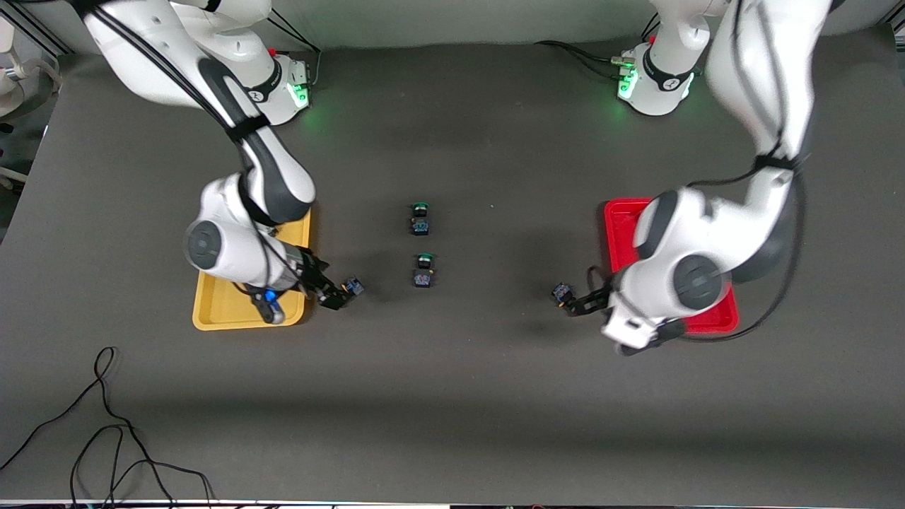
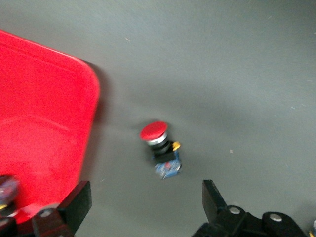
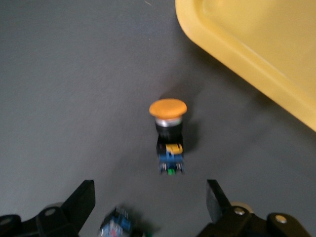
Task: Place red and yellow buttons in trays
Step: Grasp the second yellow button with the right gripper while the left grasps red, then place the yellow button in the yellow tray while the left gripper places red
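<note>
I will place the orange-capped button [image 3: 168, 131] in the yellow tray, so my right gripper will grab it by its blue body [image 3: 171, 161] next.
A red-capped button [image 2: 160, 145] lies on its side on the table beside the red tray [image 2: 39, 133]; it also shows in the front view [image 1: 562, 291]. My left gripper [image 2: 146, 207] is open and empty, close to this button, by the red tray [image 1: 616, 226]. An orange-capped button [image 3: 168, 131] lies beside the yellow tray [image 3: 256, 44]; it also shows in the front view [image 1: 353, 286]. My right gripper [image 3: 149, 202] is open and empty, close to it, by the yellow tray [image 1: 226, 314]. Another button shows in part in the red tray.
Two green-capped switches [image 1: 421, 219] [image 1: 423, 272] lie mid-table between the trays. A blurred blue-bodied switch [image 3: 116, 226] shows low between my right fingers; its cap is hidden. Loose black cables [image 1: 106, 431] lie near the table's front edge at the right arm's end.
</note>
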{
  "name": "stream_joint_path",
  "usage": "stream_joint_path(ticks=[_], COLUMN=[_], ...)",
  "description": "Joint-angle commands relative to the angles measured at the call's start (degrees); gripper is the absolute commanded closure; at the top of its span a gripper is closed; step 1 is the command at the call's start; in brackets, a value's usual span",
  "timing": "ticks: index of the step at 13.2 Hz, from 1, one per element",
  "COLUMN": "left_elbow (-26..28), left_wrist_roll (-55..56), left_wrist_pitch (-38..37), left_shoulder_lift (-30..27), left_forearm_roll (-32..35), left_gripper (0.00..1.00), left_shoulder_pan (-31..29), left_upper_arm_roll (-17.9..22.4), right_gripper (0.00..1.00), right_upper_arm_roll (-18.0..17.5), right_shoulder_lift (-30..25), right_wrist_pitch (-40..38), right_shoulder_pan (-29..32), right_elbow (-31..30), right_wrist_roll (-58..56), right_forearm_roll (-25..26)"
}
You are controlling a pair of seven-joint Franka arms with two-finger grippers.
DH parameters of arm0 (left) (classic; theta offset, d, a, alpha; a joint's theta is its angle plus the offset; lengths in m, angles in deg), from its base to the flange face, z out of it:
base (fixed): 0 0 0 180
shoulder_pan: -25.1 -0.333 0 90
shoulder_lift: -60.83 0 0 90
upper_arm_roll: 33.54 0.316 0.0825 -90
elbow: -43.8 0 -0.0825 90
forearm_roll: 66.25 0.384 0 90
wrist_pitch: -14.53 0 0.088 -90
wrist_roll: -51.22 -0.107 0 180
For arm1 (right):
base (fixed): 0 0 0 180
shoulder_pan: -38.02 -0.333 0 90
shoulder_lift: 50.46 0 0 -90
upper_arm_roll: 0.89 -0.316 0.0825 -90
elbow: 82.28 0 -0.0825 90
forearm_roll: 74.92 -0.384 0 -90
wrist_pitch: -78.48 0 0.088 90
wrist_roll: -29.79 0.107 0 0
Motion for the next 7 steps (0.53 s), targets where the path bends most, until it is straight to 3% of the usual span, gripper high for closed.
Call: stream_joint_path(ticks=[1, 3, 5, 6, 7], left_elbow=[1.00, 7.33, 10.25, 10.44, 10.35], left_wrist_roll=[4.86, 5.84, 5.76, 5.58, 5.58], left_wrist_pitch=[3.92, 11.66, 15.11, 15.21, 15.21], left_shoulder_lift=[2.76, 2.68, 2.85, 2.85, 2.85], left_forearm_roll=[0.99, 0.90, 0.90, 0.90, 0.90], left_gripper=[0.00, 0.01, 0.04, 0.12, 0.33], left_shoulder_pan=[2.23, 2.68, 2.51, 2.42, 2.42], left_upper_arm_roll=[0.70, 0.70, 0.70, 0.70, 0.70], right_gripper=[0.00, 0.00, 0.00, 0.00, 0.12], right_upper_arm_roll=[-1.13, -1.22, -1.22, -1.22, -1.22], right_shoulder_lift=[6.12, 7.71, 7.72, 7.72, 7.63], right_wrist_pitch=[4.49, 4.86, 4.86, 4.86, 4.86], right_shoulder_pan=[-0.91, -1.01, -0.83, -0.83, -0.83], right_elbow=[2.15, 1.89, 1.18, 1.18, 1.18], right_wrist_roll=[6.82, 8.59, 8.42, 8.07, 7.81], right_forearm_roll=[5.29, 8.02, 8.12, 8.20, 8.29])
